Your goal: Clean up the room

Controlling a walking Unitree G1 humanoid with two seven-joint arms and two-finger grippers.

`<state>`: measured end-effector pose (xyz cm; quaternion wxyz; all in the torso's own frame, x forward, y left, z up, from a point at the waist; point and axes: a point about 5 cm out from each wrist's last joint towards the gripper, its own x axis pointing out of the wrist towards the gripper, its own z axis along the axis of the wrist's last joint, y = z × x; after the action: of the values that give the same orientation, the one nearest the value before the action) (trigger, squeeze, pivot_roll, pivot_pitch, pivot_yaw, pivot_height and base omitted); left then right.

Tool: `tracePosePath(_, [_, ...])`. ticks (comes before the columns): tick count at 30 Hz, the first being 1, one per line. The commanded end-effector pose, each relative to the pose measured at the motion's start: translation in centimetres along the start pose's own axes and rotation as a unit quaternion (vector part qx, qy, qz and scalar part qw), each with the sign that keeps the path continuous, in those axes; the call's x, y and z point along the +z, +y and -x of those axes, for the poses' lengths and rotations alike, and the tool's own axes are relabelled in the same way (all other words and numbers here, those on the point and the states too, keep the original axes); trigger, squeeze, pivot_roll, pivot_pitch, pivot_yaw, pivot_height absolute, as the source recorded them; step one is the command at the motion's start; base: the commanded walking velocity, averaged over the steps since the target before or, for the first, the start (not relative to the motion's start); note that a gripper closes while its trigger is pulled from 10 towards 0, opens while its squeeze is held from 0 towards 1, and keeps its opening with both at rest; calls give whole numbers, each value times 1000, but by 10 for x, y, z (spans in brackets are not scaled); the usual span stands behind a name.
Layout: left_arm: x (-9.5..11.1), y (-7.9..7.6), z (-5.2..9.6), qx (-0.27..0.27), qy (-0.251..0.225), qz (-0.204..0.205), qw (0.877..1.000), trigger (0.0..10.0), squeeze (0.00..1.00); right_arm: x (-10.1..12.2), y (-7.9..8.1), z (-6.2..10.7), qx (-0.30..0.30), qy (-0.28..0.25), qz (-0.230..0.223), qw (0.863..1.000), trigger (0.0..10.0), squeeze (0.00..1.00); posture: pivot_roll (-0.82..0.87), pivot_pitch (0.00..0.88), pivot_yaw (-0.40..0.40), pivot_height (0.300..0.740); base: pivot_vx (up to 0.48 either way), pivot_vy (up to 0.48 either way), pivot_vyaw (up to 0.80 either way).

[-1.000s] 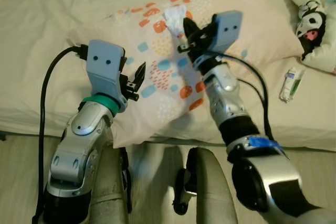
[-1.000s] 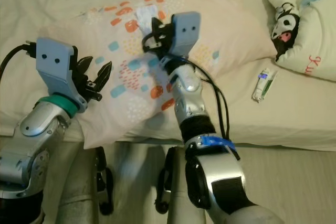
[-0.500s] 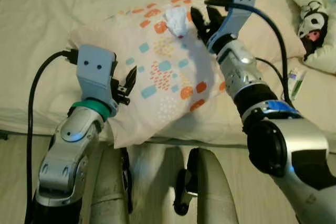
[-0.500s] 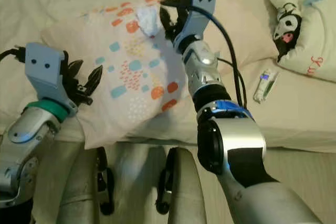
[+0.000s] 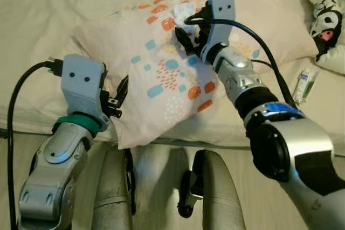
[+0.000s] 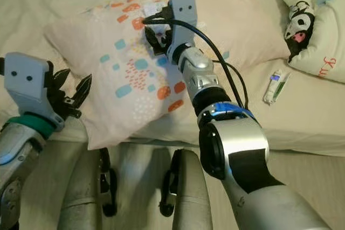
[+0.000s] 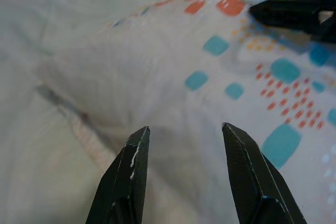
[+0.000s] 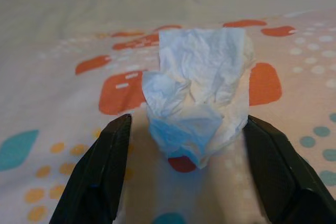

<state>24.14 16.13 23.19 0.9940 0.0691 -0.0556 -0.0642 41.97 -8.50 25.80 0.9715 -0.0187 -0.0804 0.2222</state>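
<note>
The tissue [image 8: 198,90] bunches up at its narrow crumpled end [image 8: 189,139] while its wider part spreads over the pillow, so the right gripper should grab it by that end next.
A crumpled white tissue [image 8: 198,90] lies on a patterned pillow [image 5: 161,74] on the bed. My right gripper [image 5: 186,28] is open and reaches over the pillow, its fingers on either side of the tissue without closing on it. The tissue [image 5: 182,12] peeks out just beyond the gripper in the left eye view. My left gripper [image 5: 119,92] stands open at the pillow's near left edge with nothing between its fingers [image 7: 128,174].
A small white tube [image 5: 303,84] lies on the bed sheet [image 5: 48,14] at the right. A cartoon-print plush cushion [image 5: 326,14] sits at the far right. The bed's front edge runs just before my legs [image 5: 215,192].
My right gripper has come down from beside the tissue and opened over it, now straddling it. My left arm has moved to the left along the pillow's edge.
</note>
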Motion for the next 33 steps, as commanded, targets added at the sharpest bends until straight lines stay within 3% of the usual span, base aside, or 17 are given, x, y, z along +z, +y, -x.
tracePosePath(1, [-2,1,5,8,10,-1,1000,10000,0,-8,-1,2,-5,20,2,1000,4431,0,406,417,-72,615,0,0,0])
tracePosePath(2, [-2,2,7,11,12,-1,1000,10000,0,-6,-3,2,-12,18,9,1000,980,0,409,418,-74,615,0,0,0])
tracePosePath(3, [-2,2,7,11,12,-1,1000,10000,0,-6,-3,2,-12,18,9,1000,980,0,409,418,-74,615,0,0,0])
tracePosePath(4, [-3,2,9,12,13,-1,1000,10000,0,-4,-5,2,-17,16,13,1000,0,0,407,419,-75,615,0,0,0])
tracePosePath(8, [-2,1,9,12,15,1,1000,10000,0,1,-8,2,-25,8,30,999,0,0,395,415,-75,615,0,0,0])
tracePosePath(23, [-4,-5,-5,0,12,11,1000,10000,0,9,-12,2,-24,-13,27,999,0,0,337,359,-80,615,0,0,0])
tracePosePath(26, [-4,-13,-23,-16,-2,25,1000,10000,0,19,-11,1,-9,-53,19,998,0,0,251,303,-82,615,0,0,0])
tracePosePath(30, [-6,-17,-29,-23,-6,31,999,10000,0,23,-10,2,-2,-77,21,997,0,0,197,270,-78,615,0,0,0])
tracePosePath(31, [-6,-21,-34,-30,-8,37,999,10000,0,25,-9,4,3,-101,27,995,1255,0,160,251,-78,615,0,0,0])
tracePosePath(32, [-6,-21,-34,-30,-8,37,999,10000,0,25,-9,4,3,-101,27,995,1255,0,160,251,-78,615,0,0,0])
tracePosePath(33, [-7,-25,-40,-36,-10,42,998,10000,0,25,-9,7,5,-123,21,992,4902,0,129,234,-73,615,0,0,0])
